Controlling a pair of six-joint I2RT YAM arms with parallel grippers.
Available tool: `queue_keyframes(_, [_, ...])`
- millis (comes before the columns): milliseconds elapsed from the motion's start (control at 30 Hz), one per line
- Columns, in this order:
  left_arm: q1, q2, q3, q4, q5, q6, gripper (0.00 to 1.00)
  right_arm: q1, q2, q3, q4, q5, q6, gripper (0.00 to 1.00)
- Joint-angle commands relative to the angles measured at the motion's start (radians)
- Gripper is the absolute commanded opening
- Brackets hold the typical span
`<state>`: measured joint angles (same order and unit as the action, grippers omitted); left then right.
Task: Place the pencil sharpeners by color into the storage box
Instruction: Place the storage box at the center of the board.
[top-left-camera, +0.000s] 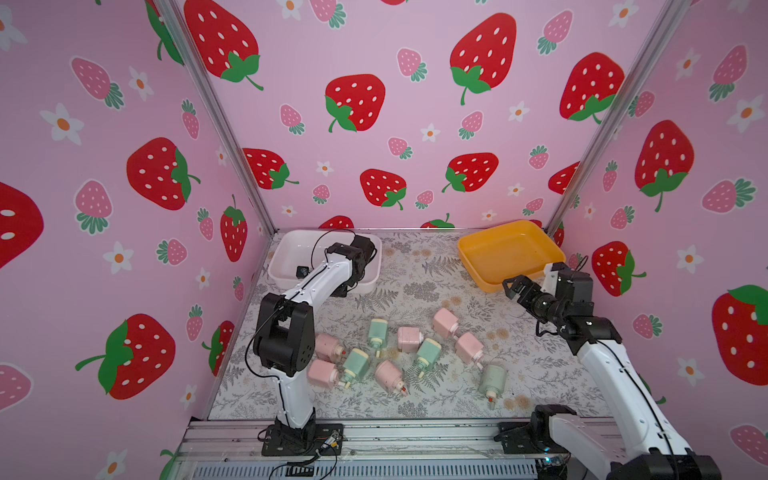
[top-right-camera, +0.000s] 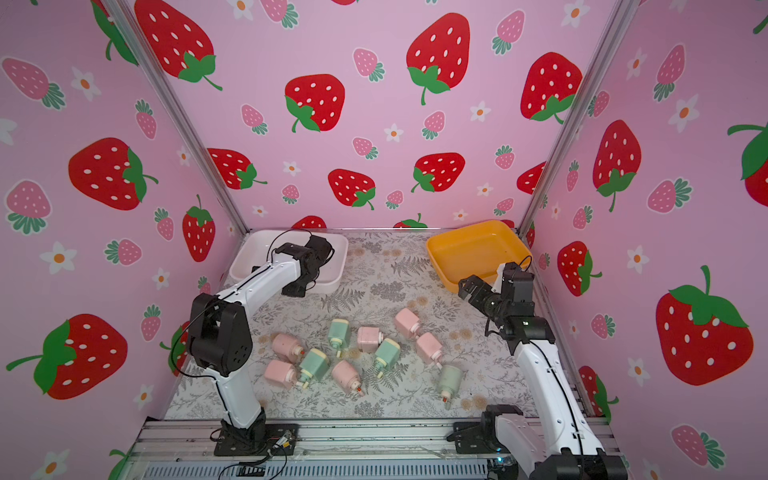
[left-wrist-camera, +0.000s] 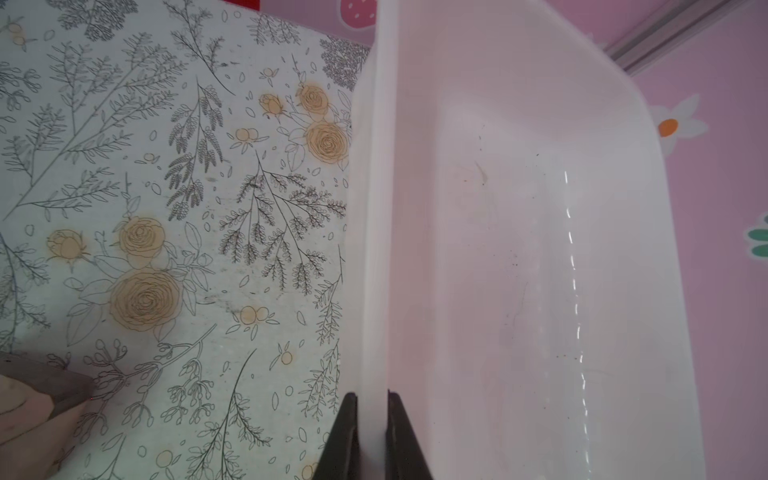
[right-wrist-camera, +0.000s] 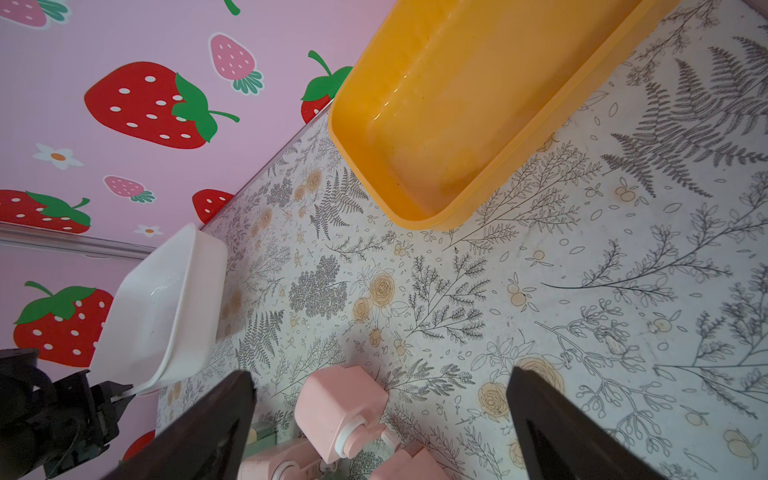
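Note:
I need to keep hold of the white box (top-left-camera: 291, 239) and should first lower it about 5 cm and bring it about 3 cm back toward my base, onto the free mat, because it is still in the air and would drop onto the mat if I opened my left gripper now.
Several pink and mint green pencil sharpeners lie scattered on the floral mat, among them a pink one (top-left-camera: 445, 322) and a green one (top-left-camera: 377, 331). A white storage box (top-left-camera: 291, 239) is in the air at the back left. My left gripper (left-wrist-camera: 372, 395) is shut on the white box (left-wrist-camera: 519, 208), with its front wall between the jaws. My right gripper (top-left-camera: 513, 284) hangs open just in front of the orange box (top-left-camera: 507, 249), with nothing held. In the right wrist view the open right gripper (right-wrist-camera: 380, 374) is above a pink sharpener (right-wrist-camera: 340, 403).
Pink strawberry walls close in the mat on three sides. The orange box (right-wrist-camera: 457, 124) and white box (right-wrist-camera: 162, 299) both show bare floors. An aluminium rail (top-left-camera: 395, 436) with both arm bases runs along the front edge.

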<state>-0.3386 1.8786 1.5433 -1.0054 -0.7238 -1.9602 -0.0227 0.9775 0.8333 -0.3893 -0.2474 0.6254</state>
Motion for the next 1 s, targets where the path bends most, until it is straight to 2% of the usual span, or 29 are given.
queue_keyframes(0, [0.013,-0.055,-0.060,0.018,-0.056,0.009,0.00,-0.001,-0.022,-0.015,0.019,-0.003,-0.003,1.00])
queue_keyframes(133, [0.037,-0.098,-0.169,0.175,0.004,0.134,0.00,-0.001,-0.019,-0.014,0.009,0.007,-0.019,1.00])
queue_keyframes(333, [0.040,-0.110,-0.238,0.204,0.057,0.105,0.00,-0.001,-0.007,-0.013,0.018,-0.005,-0.021,1.00])
queue_keyframes(500, [0.038,-0.080,-0.241,0.192,0.105,0.073,0.00,-0.002,-0.002,-0.015,0.026,-0.012,-0.017,1.00])
queue_keyframes(600, [0.035,-0.069,-0.240,0.183,0.095,0.058,0.00,-0.002,-0.003,-0.017,0.028,-0.029,-0.009,1.00])
queue_keyframes(667, [0.035,-0.063,-0.225,0.153,0.085,0.057,0.11,-0.001,-0.007,-0.022,0.029,-0.030,-0.006,1.00])
queue_keyframes(800, [0.030,-0.062,-0.218,0.139,0.071,0.070,0.51,-0.001,-0.018,-0.028,0.028,-0.023,-0.006,1.00])
queue_keyframes(900, [0.028,-0.068,-0.217,0.120,0.065,0.063,0.69,0.000,-0.019,-0.025,0.027,-0.021,-0.008,1.00])
queue_keyframes(967, [0.024,-0.082,-0.224,0.121,0.058,0.071,0.76,0.000,-0.019,-0.024,0.028,-0.022,-0.013,1.00])
